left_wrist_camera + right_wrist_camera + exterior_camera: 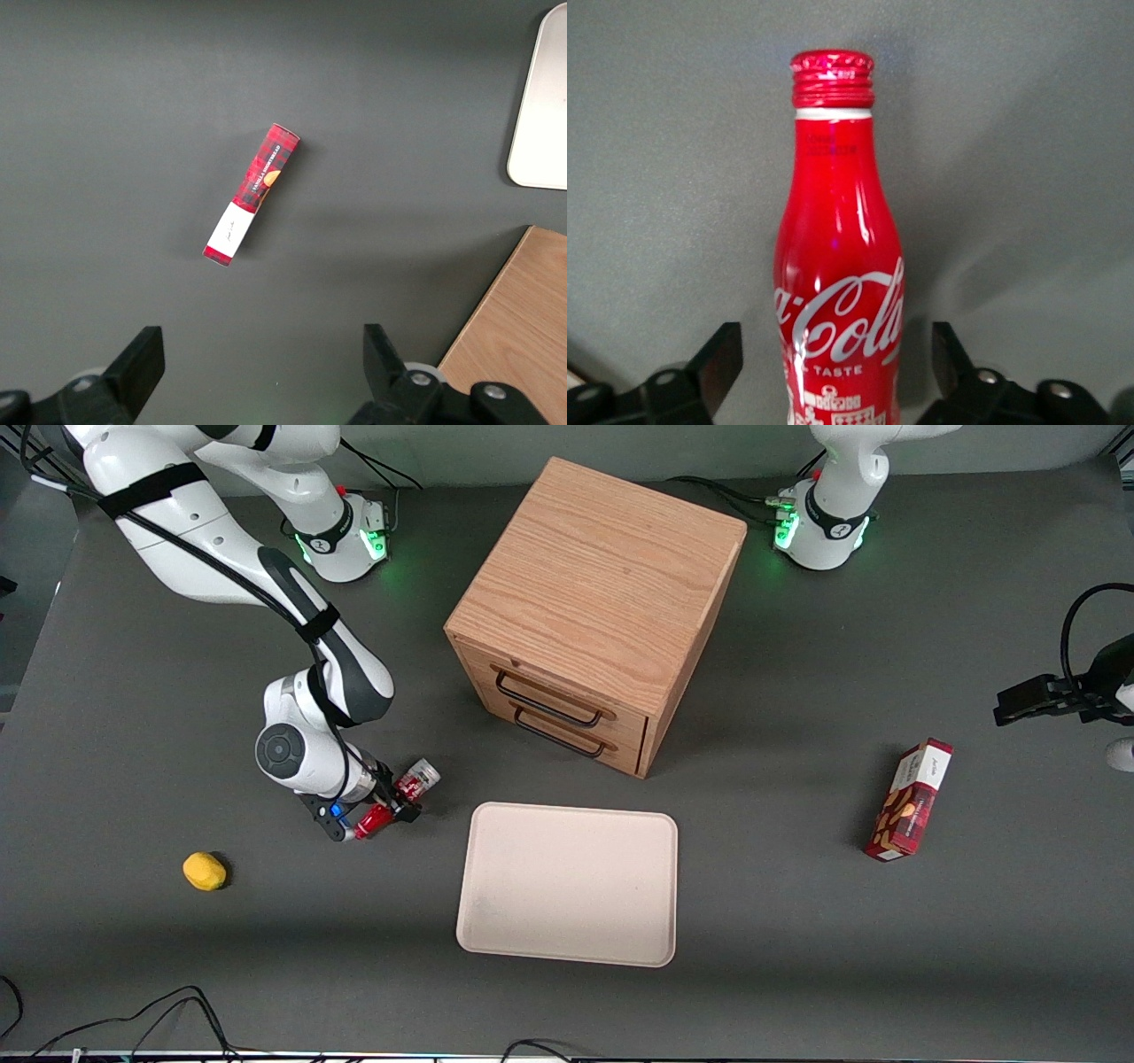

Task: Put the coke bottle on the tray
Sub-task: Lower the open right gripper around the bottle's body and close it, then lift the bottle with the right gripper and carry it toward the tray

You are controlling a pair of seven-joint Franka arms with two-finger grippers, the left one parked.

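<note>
I should grip the coke bottle by its lower body (409, 788) next, and then I will put the bottle on the cream tray (567, 881).
The coke bottle (413, 781) is a small red bottle with a silver base and white script. It seems to lie on its side on the dark table, silver base farther from the front camera and red cap nearer. My gripper (394, 803) is low over it, open, with one finger on each side of the body. In the right wrist view the bottle (837, 257) fills the space between the fingers of the gripper (837, 345), with a small gap on each side. The cream tray (567, 881) lies flat beside the bottle, toward the parked arm's end.
A wooden two-drawer cabinet (594, 602) stands farther from the front camera than the tray. A red snack box (911, 801) lies toward the parked arm's end of the table. A small yellow fruit (205, 871) lies toward the working arm's end.
</note>
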